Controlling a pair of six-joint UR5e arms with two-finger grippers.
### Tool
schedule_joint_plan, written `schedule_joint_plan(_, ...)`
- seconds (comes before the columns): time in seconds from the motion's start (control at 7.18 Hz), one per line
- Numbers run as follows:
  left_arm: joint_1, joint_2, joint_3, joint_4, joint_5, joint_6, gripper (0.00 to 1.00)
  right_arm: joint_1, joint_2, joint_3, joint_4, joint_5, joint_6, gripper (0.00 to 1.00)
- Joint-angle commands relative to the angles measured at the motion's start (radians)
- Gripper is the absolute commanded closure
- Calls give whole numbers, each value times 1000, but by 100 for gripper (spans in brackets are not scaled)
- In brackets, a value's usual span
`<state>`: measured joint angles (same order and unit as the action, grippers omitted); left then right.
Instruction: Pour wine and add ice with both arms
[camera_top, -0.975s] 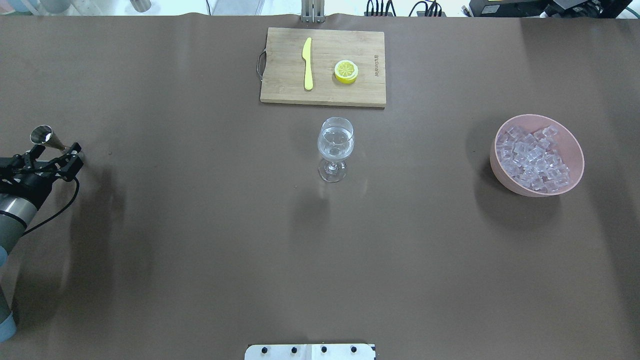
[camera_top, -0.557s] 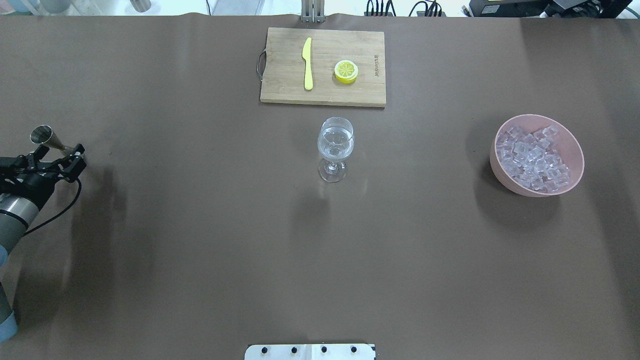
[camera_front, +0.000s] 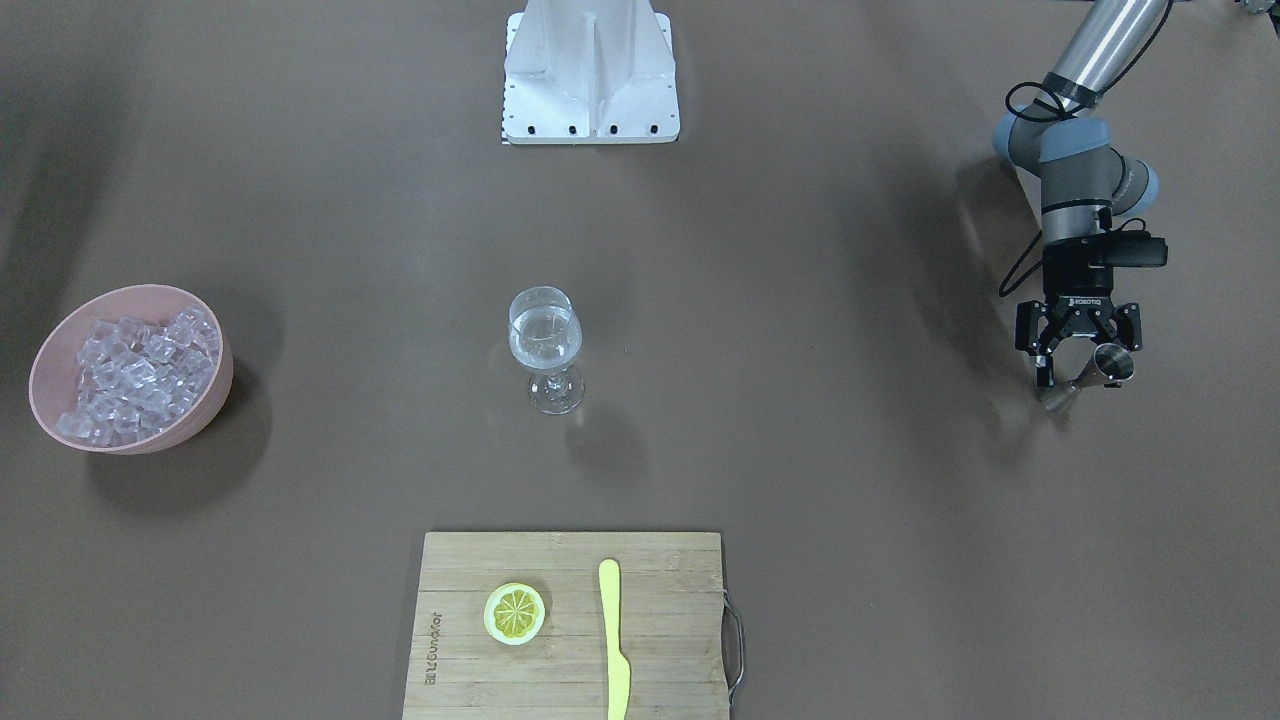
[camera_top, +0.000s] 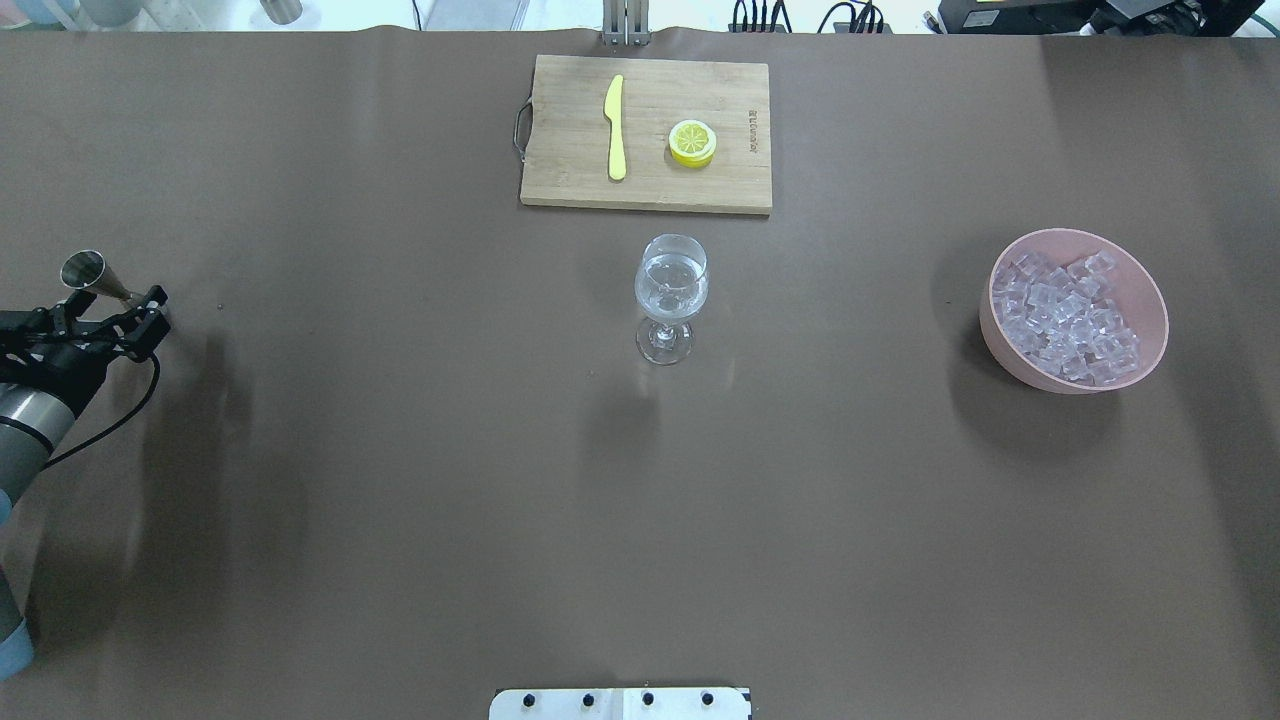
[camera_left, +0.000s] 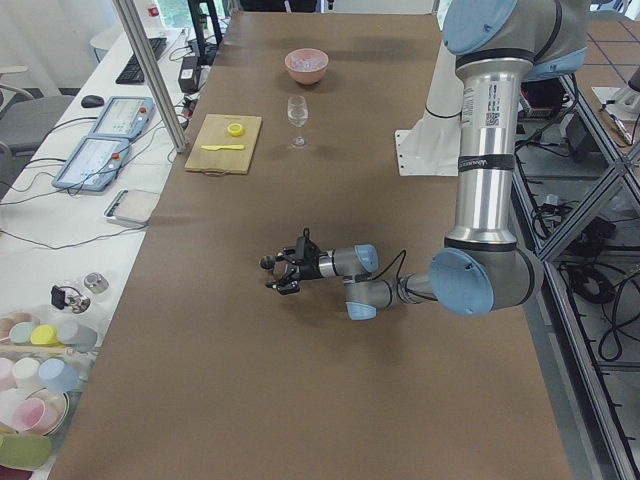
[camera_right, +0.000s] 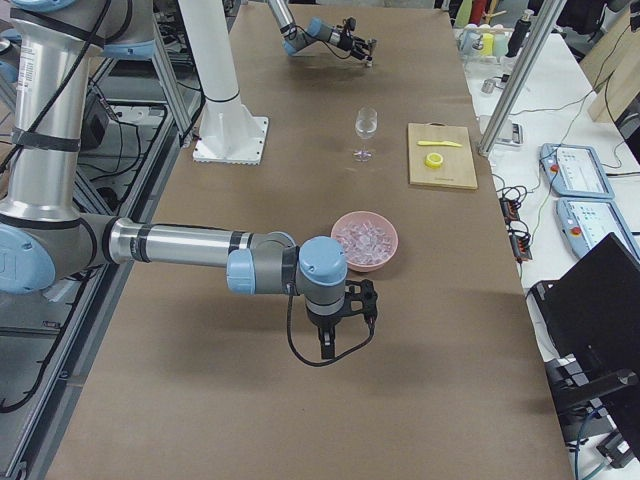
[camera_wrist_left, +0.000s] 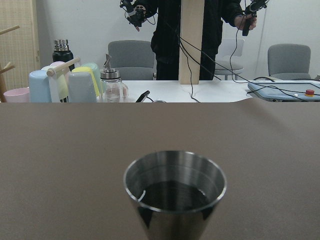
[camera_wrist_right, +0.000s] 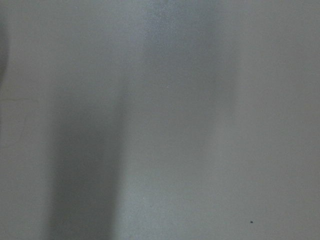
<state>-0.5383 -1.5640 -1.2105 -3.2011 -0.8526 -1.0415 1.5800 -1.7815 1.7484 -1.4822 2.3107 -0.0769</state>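
Observation:
I should next grip the steel jigger's narrow middle (camera_front: 1076, 383) with my left gripper, so it can pour into the stemmed glass (camera_front: 546, 330).
My left gripper (camera_top: 152, 312) is at the table's far left, level with the table top. Its jaws stand open on either side of the waist of a steel jigger (camera_top: 85, 270), which stands upright. The front view (camera_front: 1085, 376) shows a gap beside the jigger (camera_front: 1112, 362). The left wrist view looks into the jigger's cup (camera_wrist_left: 175, 187). A clear stemmed glass (camera_top: 671, 285) with clear liquid stands mid-table. The ice (camera_top: 1065, 315) is heaped in a pink bowl (camera_top: 1150, 290) at the right. My right gripper (camera_right: 335, 338) points down near the bowl; its jaws are open.
A wooden cutting board (camera_top: 700, 190) lies at the far middle with a yellow knife (camera_top: 615, 125) and a lemon slice (camera_top: 692, 142) on it. The white base block (camera_front: 590, 70) is at the near edge. A side table with cups (camera_left: 40, 350) runs along the far side.
My left gripper stayed still. The jigger stayed where it was. Nothing moved.

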Motion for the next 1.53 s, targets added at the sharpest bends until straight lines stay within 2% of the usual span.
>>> schedule_joint_plan(0.0,-5,-1,0,1,0,0,16,0,1,0,0,-1,0,0)
schedule_joint_plan(0.28,-8,-1,2,1,0,0,47,0,1,0,0,1,0,0)
schedule_joint_plan(0.42,-8,-1,8,1,-2,0,58,0,2,0,0,1,0,0)
schedule_joint_plan(0.84,-8,-1,9,1,-3,0,76,0,2,0,0,1,0,0)
schedule_joint_plan(1.11,-9,-1,9,0,-8,0,97,0,2,0,0,1,0,0)
schedule_joint_plan(1.39,-9,-1,0,-26,-9,1,100,0,2,2,0,1,0,0)
